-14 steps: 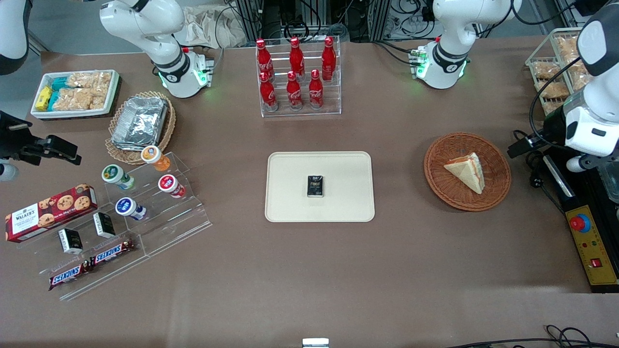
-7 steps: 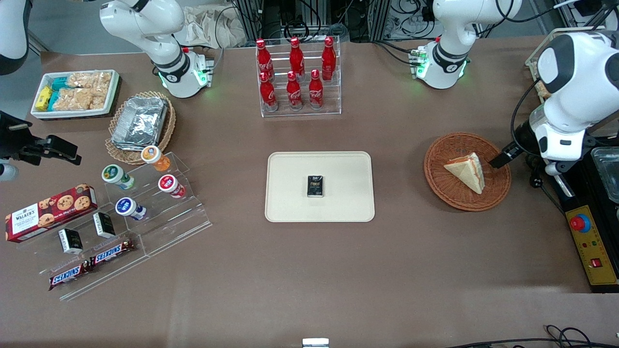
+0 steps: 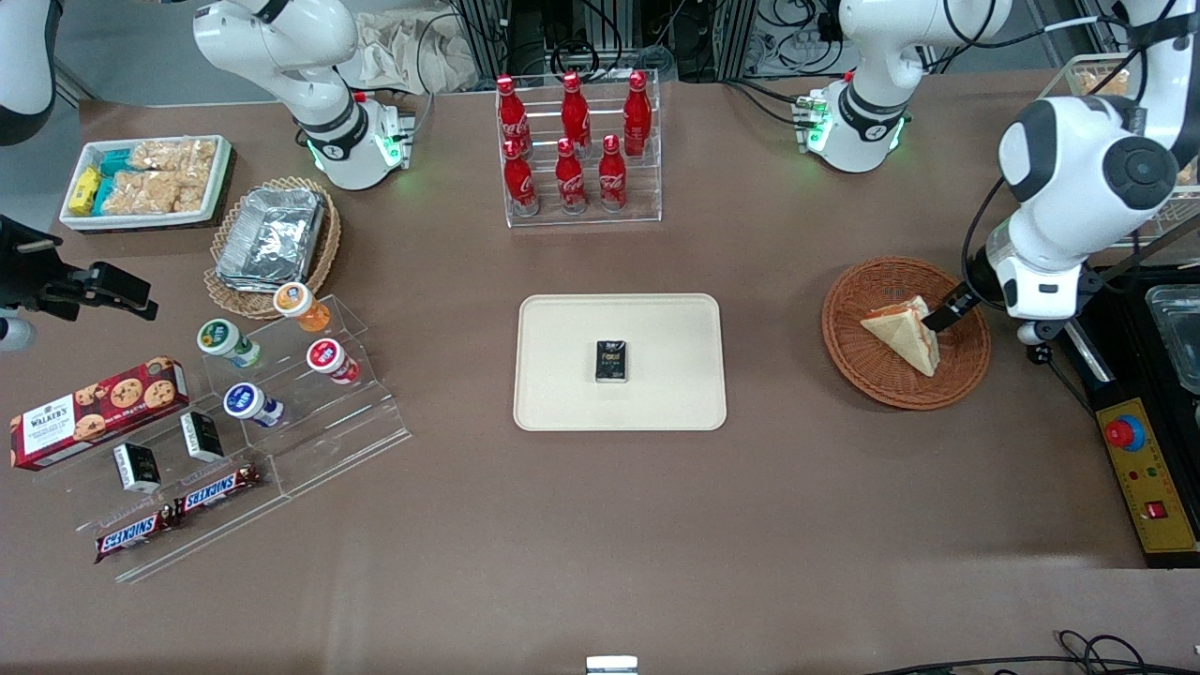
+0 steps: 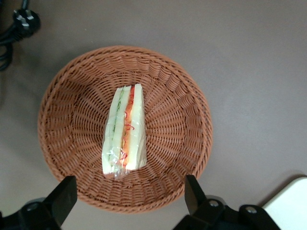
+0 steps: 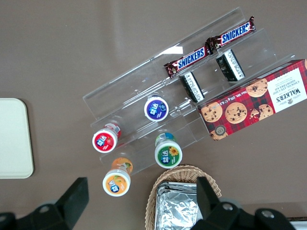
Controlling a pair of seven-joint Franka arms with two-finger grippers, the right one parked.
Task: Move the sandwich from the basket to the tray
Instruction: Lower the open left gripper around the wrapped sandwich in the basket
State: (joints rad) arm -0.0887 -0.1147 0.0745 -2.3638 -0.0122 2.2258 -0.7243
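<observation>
The wrapped sandwich is thin across its layers but long along its cut side (image 4: pixel 125 129), so I next need to grab its flat bread sides with my left gripper to place it.
The sandwich (image 3: pixel 905 336), a wrapped white-bread wedge with red, orange and green filling, lies in the middle of the round reddish-brown basket (image 3: pixel 877 281). My left gripper (image 3: pixel 949 309) hangs above the basket's rim at the working arm's end, open and holding nothing. In the left wrist view the sandwich (image 4: pixel 124 132) rests on its side in the basket (image 4: pixel 177 120), and the gripper (image 4: pixel 127 199) spans wide over the rim, clear of the bread. The cream tray (image 3: pixel 562 328) sits at mid-table toward the parked arm, with a small black box (image 3: pixel 611 362) on it. A corner of the tray (image 4: pixel 288 201) shows in the wrist view.
A rack of red cola bottles (image 3: pixel 574 150) stands farther from the front camera than the tray. A yellow control box (image 3: pixel 1146 478) and cables lie at the working arm's end. A wire snack rack (image 3: pixel 1078 122) stands near that arm's base. A black plug (image 4: pixel 24 21) lies beside the basket.
The left arm has swung in from the working arm's end of the table toward the basket. Its gripper has come from outside the basket to above the rim. The sandwich has not moved.
</observation>
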